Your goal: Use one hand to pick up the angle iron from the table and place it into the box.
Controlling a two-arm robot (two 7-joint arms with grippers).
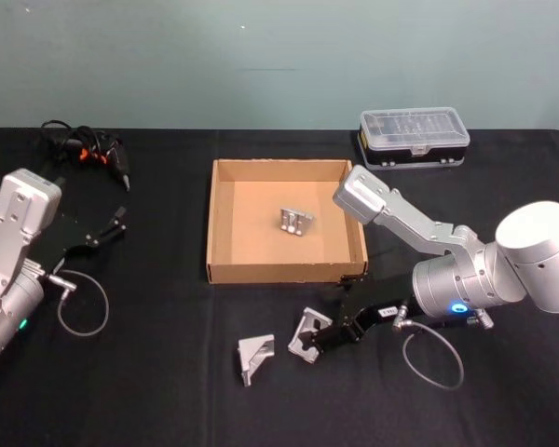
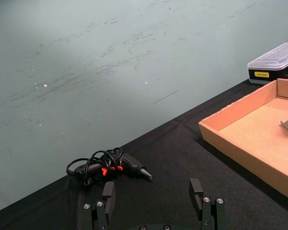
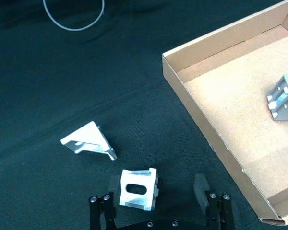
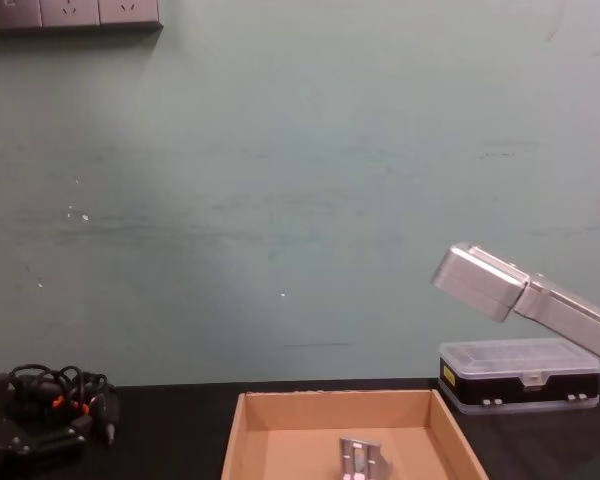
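I should next grab the nearer angle iron by one of its flanges with my right gripper. Then the angle iron can go into the tan box [image 3: 235, 110].
Three silvery angle irons show. One lies inside the tan box [image 1: 225, 270], near its middle [image 1: 296, 222] [image 3: 283, 98] [image 4: 360, 460]. Two lie on the black table in front of the box. The right hand, my right gripper [image 1: 319, 339] [image 3: 156, 189], is open and low over the table around the nearer angle iron [image 1: 308, 335] [image 3: 137, 189]. That piece touches one finger [image 3: 114, 184] and leaves a gap to the other finger [image 3: 200, 187]. The other loose angle iron [image 1: 254, 358] [image 3: 89, 141] lies just beyond it, to the left. My left gripper [image 1: 102, 233] [image 2: 152, 191] is parked open at the table's left.
A clear-lidded plastic case [image 1: 414, 138] [image 4: 520, 375] stands behind the box at the back right. A black tool with orange parts and a coiled cord [image 1: 88, 154] [image 2: 110, 165] lies at the back left. Grey cable loops hang beside each wrist [image 1: 84, 303] [image 1: 433, 358].
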